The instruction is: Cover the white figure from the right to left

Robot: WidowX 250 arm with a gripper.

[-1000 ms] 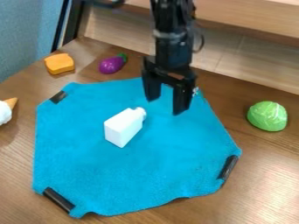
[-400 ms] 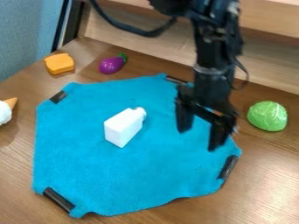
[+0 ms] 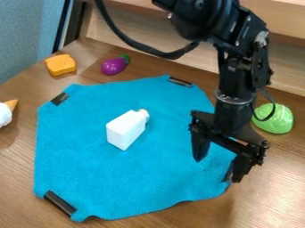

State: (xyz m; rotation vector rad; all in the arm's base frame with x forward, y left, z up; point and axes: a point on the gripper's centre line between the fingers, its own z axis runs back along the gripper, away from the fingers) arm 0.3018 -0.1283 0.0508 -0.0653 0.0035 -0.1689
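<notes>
Next, my gripper picks up the blue cloth [image 3: 113,178] by its clipped corner nearest the green cabbage to cover the white figure.
My gripper [image 3: 218,168] stands open over the right edge of the blue cloth, its fingers apart and nothing held between them. One finger is above the cloth, the other by the black clip at the cloth's right corner, partly hiding that clip. The blue cloth [image 3: 113,178] lies spread flat on the table, with black clips at several corners. On top of it, left of my gripper, lies the white bottle-shaped figure [image 3: 126,129], uncovered.
Behind the arm sits a green cabbage [image 3: 278,119], partly hidden. A purple eggplant [image 3: 113,66] and an orange-yellow block [image 3: 60,65] lie beyond the cloth's far left edge. An ice cream cone [image 3: 6,113] is at the left edge. A wooden ledge runs along the back.
The gripper has moved right and toward the camera, from above the cloth's far part to its right corner. The cloth and the white figure have stayed put.
</notes>
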